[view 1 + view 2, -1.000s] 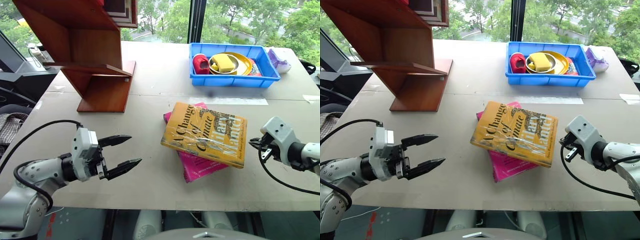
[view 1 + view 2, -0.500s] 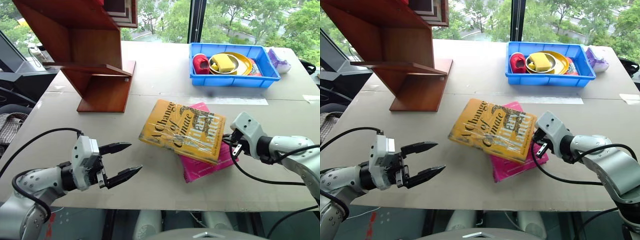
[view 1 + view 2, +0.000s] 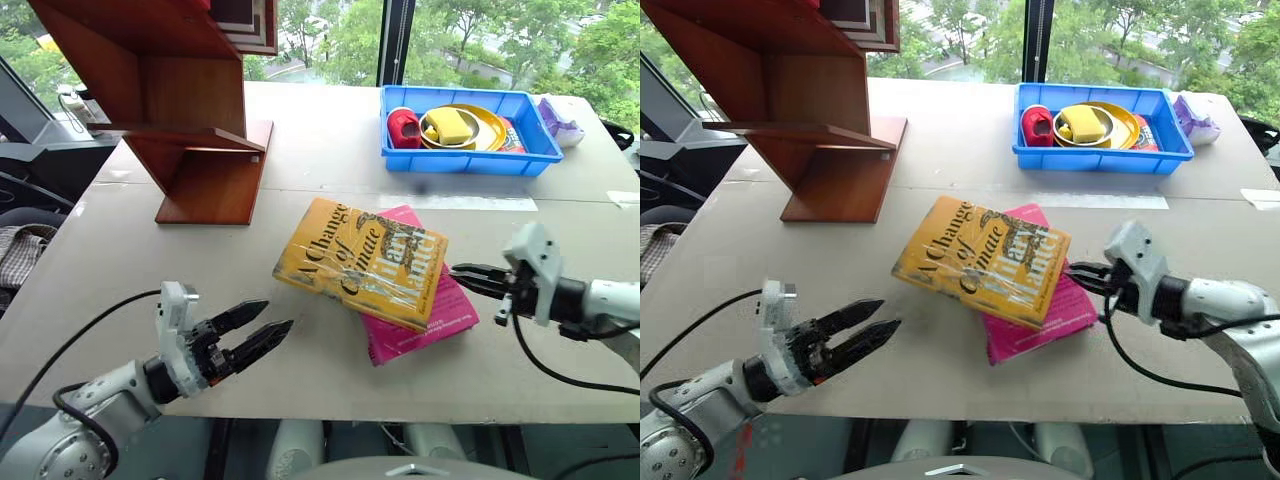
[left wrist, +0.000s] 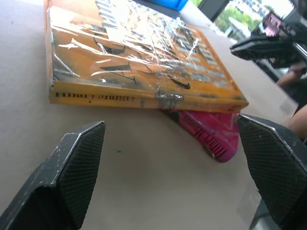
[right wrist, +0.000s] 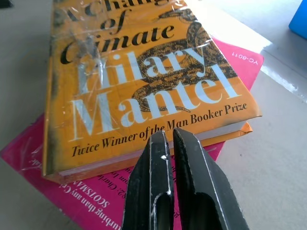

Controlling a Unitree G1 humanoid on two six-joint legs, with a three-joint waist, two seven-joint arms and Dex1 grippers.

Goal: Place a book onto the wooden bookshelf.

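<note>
My left gripper grabs the yellow book by its spine next. The spine of the yellow book sticks out past the pink book with open space beneath.
The book [image 3: 358,262], a yellow glossy hardback, lies flat and askew on a pink book [image 3: 425,322] at the table's middle. The wooden bookshelf [image 3: 190,120], reddish-brown with slanted panels, stands at the far left of the table. My left gripper [image 3: 276,315] hangs open low at the near left, pointing at the book's spine [image 4: 110,96] with a gap of bare table between. My right gripper [image 3: 456,270] is just off the book's right edge, its fingers [image 5: 158,158] nearly together with only a thin slit and nothing in them.
A blue tray [image 3: 470,162] with a yellow plate, a sponge and a red item sits at the far right. A purple-and-white bundle [image 3: 556,118] lies beside it. Tape strips [image 3: 470,202] run across the table behind the books.
The yellow book has slid left across the pink one, pushed by my right gripper, which also rose. My left gripper sank lower and rolled, staying open.
</note>
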